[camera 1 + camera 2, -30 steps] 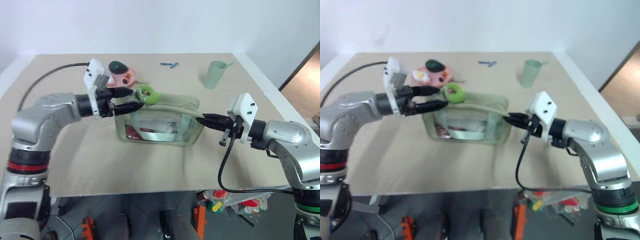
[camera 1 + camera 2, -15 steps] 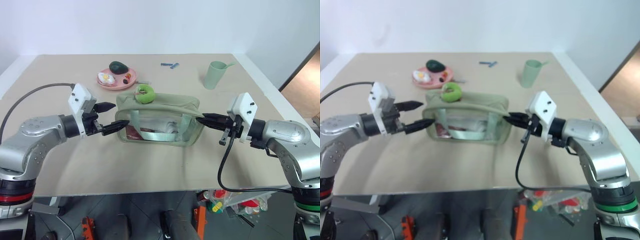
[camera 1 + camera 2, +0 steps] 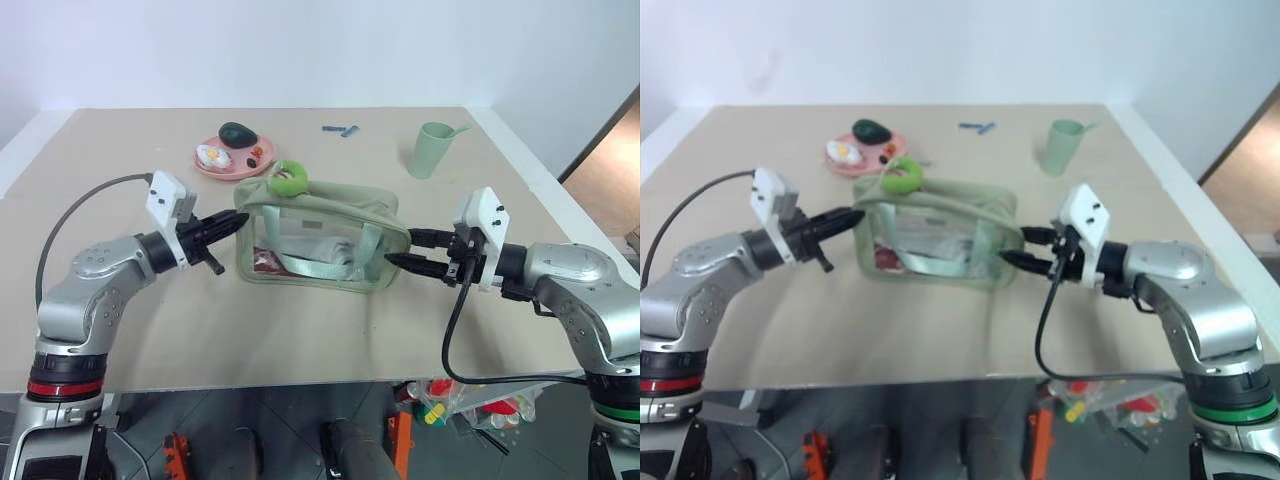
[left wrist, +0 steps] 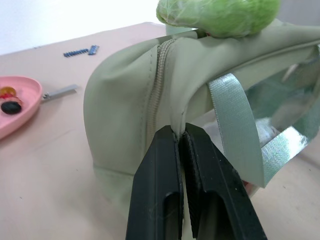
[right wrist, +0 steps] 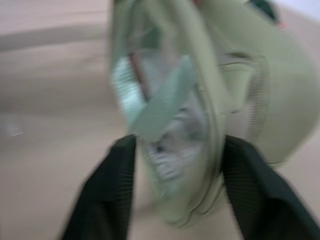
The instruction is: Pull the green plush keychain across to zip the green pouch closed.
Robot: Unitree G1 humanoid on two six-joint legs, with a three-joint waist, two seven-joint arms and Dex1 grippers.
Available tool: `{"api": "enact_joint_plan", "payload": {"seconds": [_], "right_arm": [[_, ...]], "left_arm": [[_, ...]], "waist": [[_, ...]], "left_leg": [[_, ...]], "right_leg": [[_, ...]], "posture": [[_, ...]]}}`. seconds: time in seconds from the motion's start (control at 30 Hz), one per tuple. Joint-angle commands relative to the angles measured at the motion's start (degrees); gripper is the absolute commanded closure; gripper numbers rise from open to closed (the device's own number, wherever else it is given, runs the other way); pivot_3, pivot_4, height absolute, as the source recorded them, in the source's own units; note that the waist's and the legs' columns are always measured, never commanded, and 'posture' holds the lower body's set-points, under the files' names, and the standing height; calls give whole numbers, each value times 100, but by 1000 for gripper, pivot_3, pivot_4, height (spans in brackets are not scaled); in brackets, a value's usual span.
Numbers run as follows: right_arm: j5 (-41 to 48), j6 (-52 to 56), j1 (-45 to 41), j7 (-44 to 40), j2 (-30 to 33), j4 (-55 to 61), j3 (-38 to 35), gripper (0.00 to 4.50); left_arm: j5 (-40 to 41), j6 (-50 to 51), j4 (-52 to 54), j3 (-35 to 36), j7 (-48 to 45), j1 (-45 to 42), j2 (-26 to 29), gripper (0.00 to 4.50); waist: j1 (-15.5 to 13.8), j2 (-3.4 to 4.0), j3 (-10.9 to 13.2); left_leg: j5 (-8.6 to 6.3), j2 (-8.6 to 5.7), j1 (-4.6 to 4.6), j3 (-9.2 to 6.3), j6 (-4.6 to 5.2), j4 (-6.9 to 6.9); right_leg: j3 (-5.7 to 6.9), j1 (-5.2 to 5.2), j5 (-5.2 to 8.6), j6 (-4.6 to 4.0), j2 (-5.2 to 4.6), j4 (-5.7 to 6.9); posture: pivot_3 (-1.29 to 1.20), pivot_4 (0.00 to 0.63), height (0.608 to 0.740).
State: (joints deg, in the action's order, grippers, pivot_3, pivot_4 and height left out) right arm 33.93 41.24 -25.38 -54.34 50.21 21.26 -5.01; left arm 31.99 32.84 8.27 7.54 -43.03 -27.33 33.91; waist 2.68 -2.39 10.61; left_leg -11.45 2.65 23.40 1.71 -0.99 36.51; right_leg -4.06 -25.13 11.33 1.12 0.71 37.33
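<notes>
I need to zip the green pouch closed next, so I need to grab the green plush keychain by its fuzzy plush body (image 3: 288, 179) with my right gripper.
The green pouch (image 3: 320, 215) stands on the table between my two arms, its zip running along the top. The green plush keychain (image 3: 290, 181) sits on the pouch's top near its left end. My left gripper (image 3: 233, 225) is level at that left end and shut on a fold of the pouch's fabric just below the zip's end (image 4: 180, 131). My right gripper (image 3: 400, 246) is at the pouch's right end, open. Its two fingers straddle that end of the pouch (image 5: 178, 141) without pinching it.
A pink plate (image 3: 225, 173) with a dark avocado (image 3: 237, 132) stands behind the pouch at the left. A pale green cup (image 3: 432, 148) stands at the back right, small blue pieces (image 3: 340, 129) at the back middle. The table's front edge runs just below my arms.
My left gripper left the keychain, dropped toward the pouch's left end and shut on its fabric. My right gripper, shut at the right end before, has opened.
</notes>
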Motion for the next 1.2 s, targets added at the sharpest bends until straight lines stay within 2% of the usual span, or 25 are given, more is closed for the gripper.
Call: {"api": "enact_joint_plan", "payload": {"seconds": [0.03,0.1,0.17,0.3,0.47,0.73,0.87,1.03,1.2], "right_arm": [[583,504,-632,-32,236,331,-396,785],[800,709,-1258,49,182,287,-349,31],[717,663,-1914,180,-31,114,-138,11],[-167,-113,-2793,556,-852,-563,618,11],[-1104,-1077,-3197,490,-1712,-1547,1513,11],[-1632,-1603,-3482,365,-2484,-2599,1787,11],[-1718,-1565,-3430,270,-2602,-2775,1793,1158],[-1777,-1524,-3299,176,-2631,-2757,1768,2904],[-1799,-1503,-3253,113,-2692,-2655,1783,4456]], "left_arm": [[3,-57,127,-10,-49,-70,-2,4500],[25,-22,161,-15,-66,-41,-2,4500],[63,19,191,-13,-76,-19,-3,4500],[107,61,252,-6,-21,21,-49,4500],[157,142,419,-10,89,91,-151,4500],[103,98,450,11,189,184,-207,4500],[42,50,425,-12,209,230,-213,4500],[33,33,412,-36,253,233,-247,4500],[19,59,440,-82,321,189,-306,4500]], "waist": [[5,0,0],[10,2,1],[11,2,1],[7,-6,-4],[-13,-5,-4],[-25,-5,-4],[-19,-5,-4],[-19,-5,-4],[-19,-5,-4]], "left_leg": [[0,0,0,0,0,0],[0,0,0,1,0,0],[0,1,-2,-1,0,0],[0,7,-4,-7,0,-1],[0,1,21,0,0,1],[-1,2,50,-11,1,5],[0,2,48,-11,1,7],[0,5,45,-13,1,7],[0,4,45,-12,1,8]], "right_leg": [[0,0,0,0,0,-1],[-1,-2,-2,0,1,0],[1,-2,-4,-2,3,0],[10,0,10,-27,7,0],[4,-13,-5,3,-2,-3],[18,-23,-7,11,-7,-14],[19,-22,-10,9,-6,-13],[22,-22,-10,9,-3,-10],[21,-21,-11,9,-5,-10]], "posture": [[0,150,740],[0,150,740],[0,150,740],[0,150,740],[0,150,740],[0,150,740],[0,150,740],[0,150,740],[0,150,740]]}}
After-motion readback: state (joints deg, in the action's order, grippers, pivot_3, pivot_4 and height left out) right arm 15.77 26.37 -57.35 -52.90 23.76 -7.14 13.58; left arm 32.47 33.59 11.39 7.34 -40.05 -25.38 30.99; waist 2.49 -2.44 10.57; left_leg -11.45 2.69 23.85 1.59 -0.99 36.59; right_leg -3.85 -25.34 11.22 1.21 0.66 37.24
